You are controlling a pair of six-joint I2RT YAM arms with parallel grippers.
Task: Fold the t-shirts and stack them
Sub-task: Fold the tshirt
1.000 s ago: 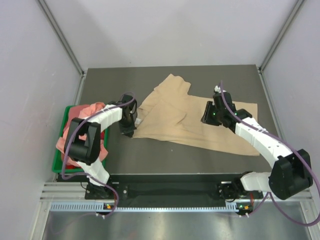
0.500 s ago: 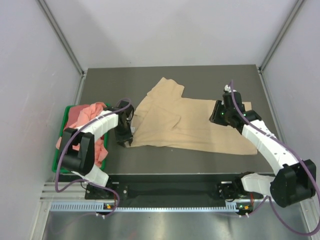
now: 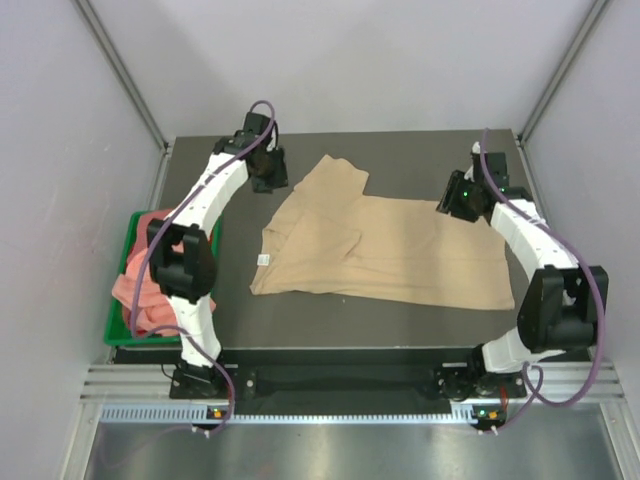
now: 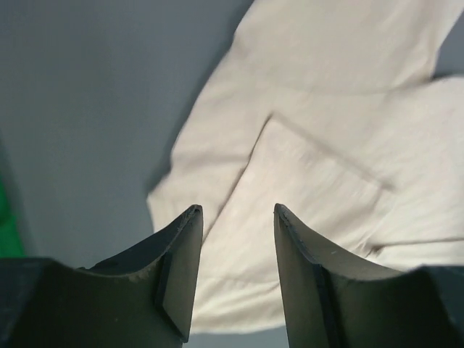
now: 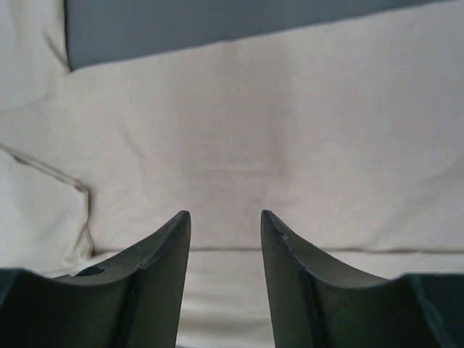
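Observation:
The t-shirt's far side should be folded toward the near side next. My left gripper should grab the tan t-shirt [image 3: 400,250] by its edge near its far corner [image 3: 321,164] for that.
A tan t-shirt [image 3: 400,250] lies spread across the dark table, with a small white label [image 3: 262,259] at its near-left corner and a folded flap [image 4: 304,181] on its left part. Salmon-pink t-shirts [image 3: 140,285] are heaped in the bin at the left. My left gripper [image 3: 272,178] hovers over the back left of the table, off the shirt's far corner. Its jaws are open and empty [image 4: 235,210]. My right gripper [image 3: 447,204] hangs above the shirt's far right edge, also open with nothing between the jaws [image 5: 225,214].
A green plastic bin [image 3: 113,325] stands at the table's left edge, holding the pink cloth. Bare dark tabletop [image 3: 420,155] shows behind the tan shirt and along the near edge. Grey walls and metal posts enclose the back and sides.
The left gripper has let go of the shirt's near-left edge, opened, and swung to the back left. The right gripper opened wider and drew back to the right. The shirt now lies flatter.

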